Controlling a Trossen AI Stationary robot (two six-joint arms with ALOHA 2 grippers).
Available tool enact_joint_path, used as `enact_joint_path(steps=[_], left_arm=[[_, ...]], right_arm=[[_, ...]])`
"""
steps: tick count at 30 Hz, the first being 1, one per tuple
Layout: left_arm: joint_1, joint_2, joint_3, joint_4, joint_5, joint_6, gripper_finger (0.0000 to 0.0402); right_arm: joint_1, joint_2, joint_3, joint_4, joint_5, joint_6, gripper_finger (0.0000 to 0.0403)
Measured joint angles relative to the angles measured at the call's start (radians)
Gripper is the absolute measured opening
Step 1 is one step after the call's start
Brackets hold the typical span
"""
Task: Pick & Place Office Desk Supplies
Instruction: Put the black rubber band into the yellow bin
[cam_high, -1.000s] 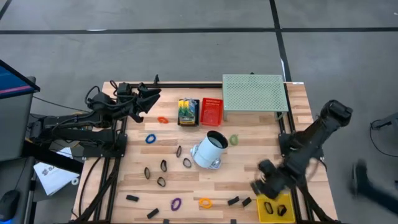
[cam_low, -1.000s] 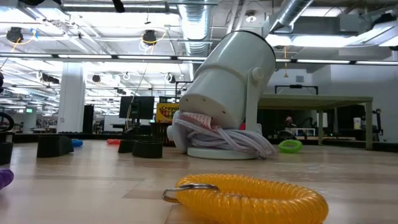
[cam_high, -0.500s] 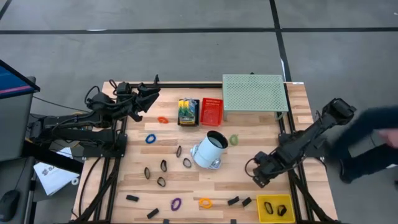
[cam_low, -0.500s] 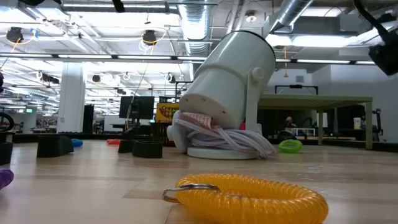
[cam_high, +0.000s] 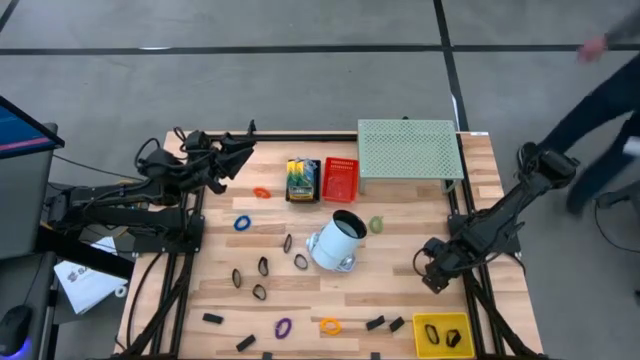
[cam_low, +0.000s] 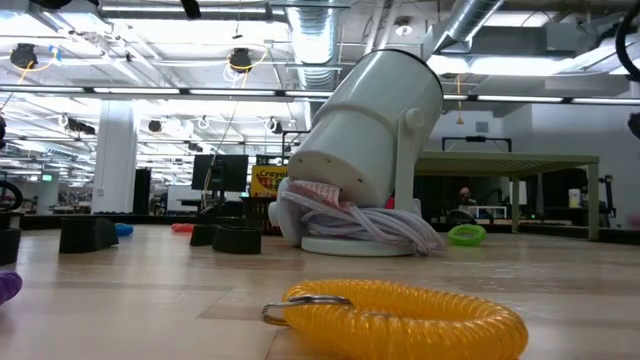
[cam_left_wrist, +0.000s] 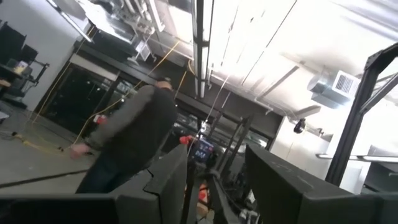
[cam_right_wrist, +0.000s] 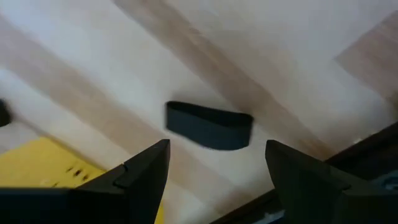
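I'd miss the black piece (cam_right_wrist: 208, 126) until my right gripper lowers.
Office desk supplies lie scattered on the wooden table (cam_high: 400, 290): black rubber bands (cam_high: 263, 266), and orange (cam_high: 262, 192), blue (cam_high: 241, 223), green (cam_high: 376, 225) and purple (cam_high: 283, 327) bands. A yellow coil band (cam_low: 400, 315) lies at the near edge. A crayon box (cam_high: 302, 180) stands at the back. My right gripper (cam_high: 432, 272) hangs open, pointing down at the table's right; between its fingers I see a flat black piece (cam_right_wrist: 208, 126) lying on the wood. My left gripper (cam_high: 235, 158) waits open at the far left, tipped upward.
A yellow tray (cam_high: 443, 333) holding black pieces sits at the near right corner. A tipped white lamp (cam_high: 335, 240) stands mid-table. A red basket (cam_high: 339, 179) and a green perforated tray (cam_high: 408, 150) are at the back. A person (cam_high: 600, 90) moves beyond the right edge.
My right gripper has gone from above the yellow tray toward the table's far edge and has come down lower over the wood. The person beyond the right edge has walked from the near side toward the far side.
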Motion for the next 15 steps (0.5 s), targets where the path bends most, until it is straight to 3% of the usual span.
enact_joint_path(steps=[8, 15], left_arm=[[0.000, 0.000, 0.000, 0.033, -0.028, 0.000, 0.0159], [0.000, 0.000, 0.000, 0.032, -0.027, 0.000, 0.0159]], right_arm=[[0.018, 0.006, -0.059, 0.073, 0.008, 0.042, 0.0254], [0.024, 0.006, -0.067, 0.101, 0.015, 0.048, 0.0206]])
